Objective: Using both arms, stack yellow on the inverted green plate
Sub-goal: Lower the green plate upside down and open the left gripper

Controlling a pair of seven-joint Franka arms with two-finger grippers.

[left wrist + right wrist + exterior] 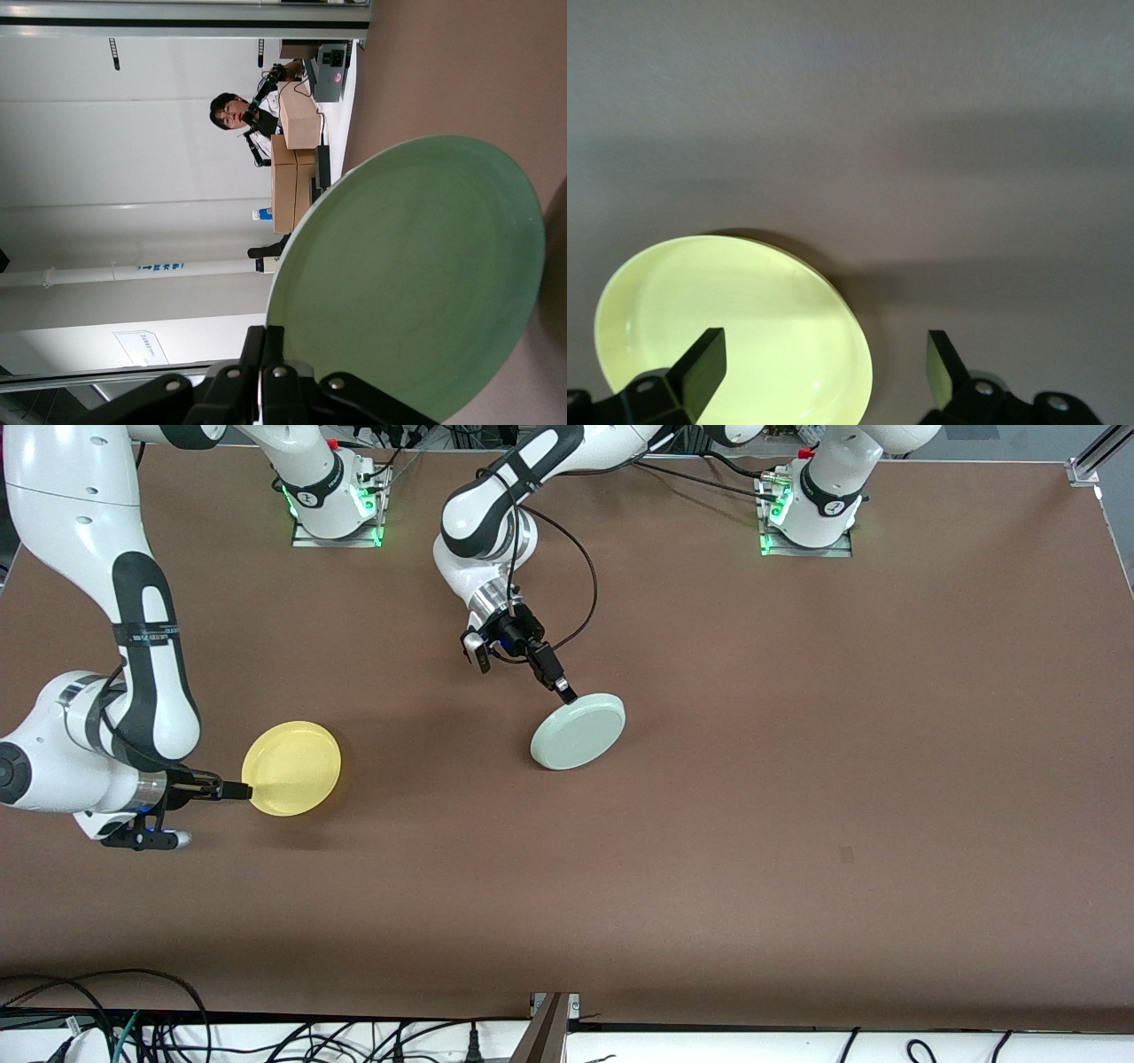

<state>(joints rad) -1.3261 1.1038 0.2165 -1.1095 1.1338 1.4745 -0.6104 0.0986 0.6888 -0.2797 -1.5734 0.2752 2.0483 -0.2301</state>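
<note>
The yellow plate's broad round side (pixel 292 769) is wider than my open fingers, so my right gripper will next grab the yellow plate by its thin raised rim (pixel 253 794).
The pale mint-green plate (pixel 578 732) is in the middle of the table, tilted, with its flat underside facing up. My left gripper (pixel 567 690) is shut on its rim at the edge toward the robots' bases. In the left wrist view the plate (pixel 416 283) fills the space past the shut gripper (pixel 275 332). The yellow plate (pixel 292 768) lies right way up on the table toward the right arm's end. My right gripper (pixel 239 789) is open at its rim. In the right wrist view one finger (pixel 702 365) is over the yellow plate (pixel 735 328) and the other is off it; the gripper (pixel 824 367) holds nothing.
Bare brown table (pixel 797 779) lies around both plates. The arm bases (pixel 335 505) stand along the edge by the robots. Cables and a metal post (pixel 549 1027) run along the table edge nearest the front camera.
</note>
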